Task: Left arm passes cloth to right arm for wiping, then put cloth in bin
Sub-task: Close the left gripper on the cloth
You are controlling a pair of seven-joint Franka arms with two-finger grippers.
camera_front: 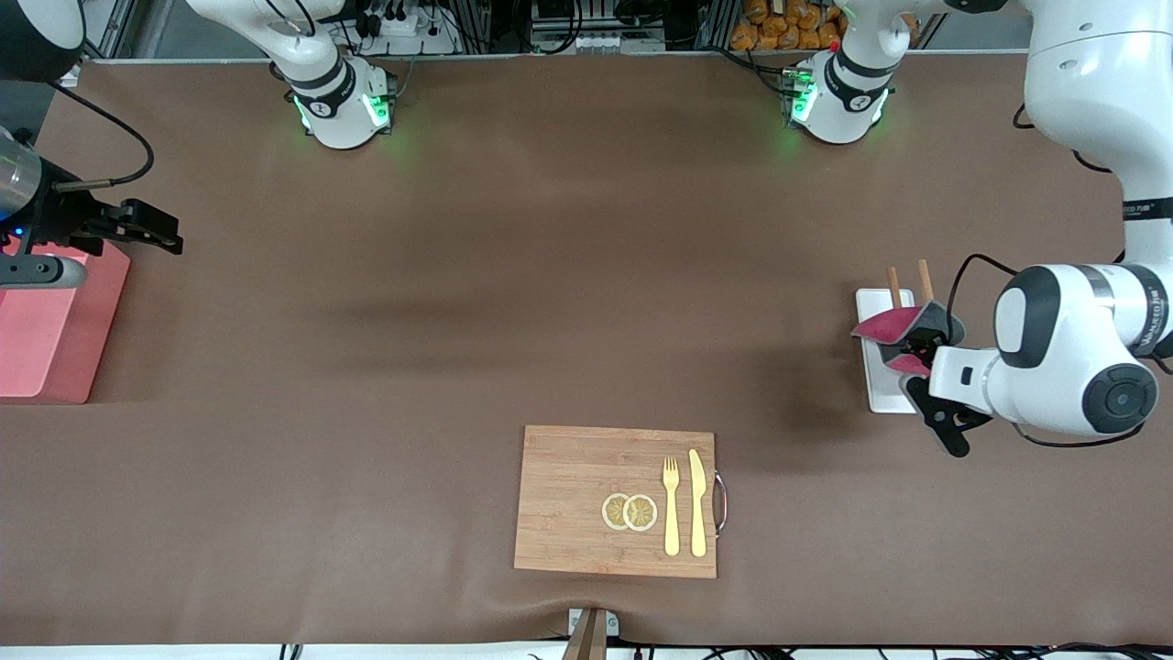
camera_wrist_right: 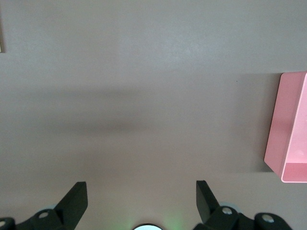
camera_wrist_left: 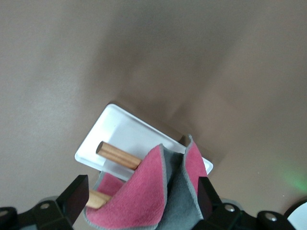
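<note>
Next, my left gripper grabs the cloth by its bunched middle [camera_wrist_left: 160, 196], so that the cloth's corners stay free for my right gripper to grab.
The cloth [camera_front: 893, 325], crimson-pink and dark grey, lies bunched over two wooden pegs [camera_front: 893, 284] on a white tray [camera_front: 884, 390] toward the left arm's end of the table. My left gripper [camera_front: 916, 351] is down at the cloth. In the left wrist view its fingers [camera_wrist_left: 76, 196] stand wide apart with the cloth [camera_wrist_left: 148, 191] between them, so it is open. My right gripper [camera_front: 169, 240] is open and empty, in the air beside the pink bin [camera_front: 55, 339] at the right arm's end. The bin also shows in the right wrist view [camera_wrist_right: 288, 129].
A wooden cutting board [camera_front: 568, 495] lies near the front camera's edge of the table. It carries a yellow fork [camera_front: 672, 504], a knife [camera_front: 698, 502] and two lemon slices [camera_front: 630, 511]. The brown table mat [camera_front: 513, 302] spans between the arms.
</note>
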